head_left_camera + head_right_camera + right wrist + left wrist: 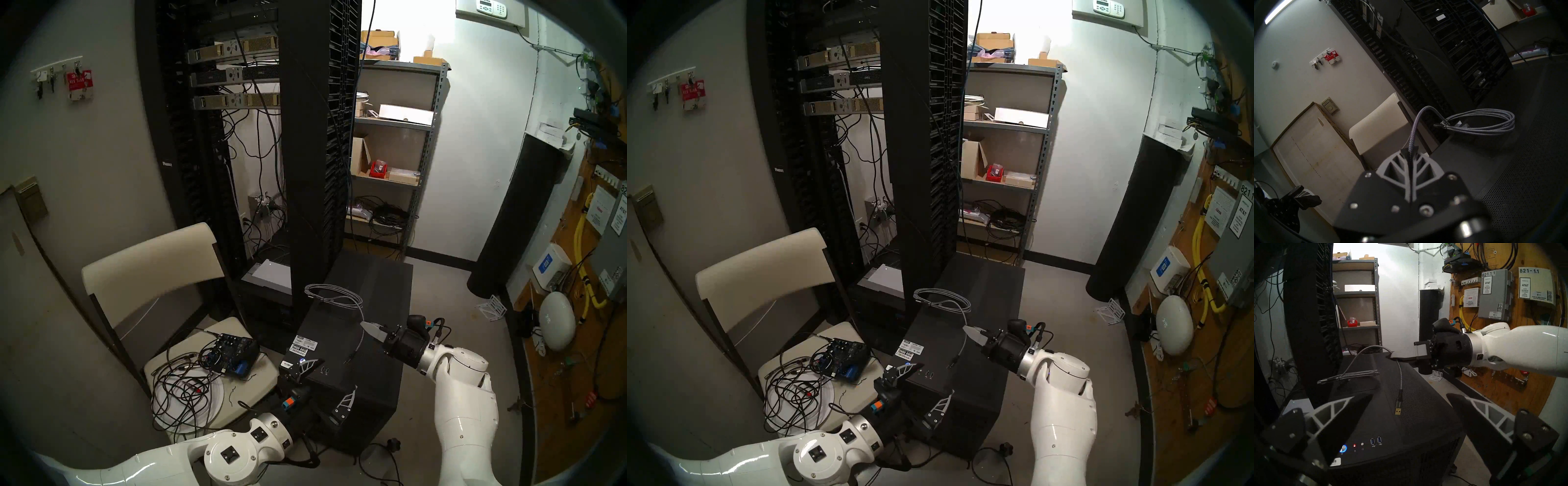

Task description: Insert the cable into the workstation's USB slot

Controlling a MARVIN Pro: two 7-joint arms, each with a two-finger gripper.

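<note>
Next, my left gripper takes hold of the cable by its straight dark plug housing (350,354), since the braided cord (362,330) hangs slack and bends along its length.
The workstation (369,373) is a matte-black tower on the floor, with two blue USB slots (1376,440) beside a blue-lit button (1343,448) on its near top edge. The grey braided cable (334,295) lies coiled on its top. My right gripper (364,324) is shut on the cable a short way from the end. The free end hangs down, and its gold plug (1398,411) hovers just over the top panel, behind the slots. My left gripper (330,380) stands open at the tower's near corner with nothing between its fingers; the slots lie between its spread fingers in the head view.
A cream chair (152,264) on the left carries a small mixer (230,353) and tangled black wires. The tall black server rack (305,169) rises right behind the tower. A metal shelf (390,180), a black cylinder (509,220) and a wall board with yellow cables (583,244) stand to the right.
</note>
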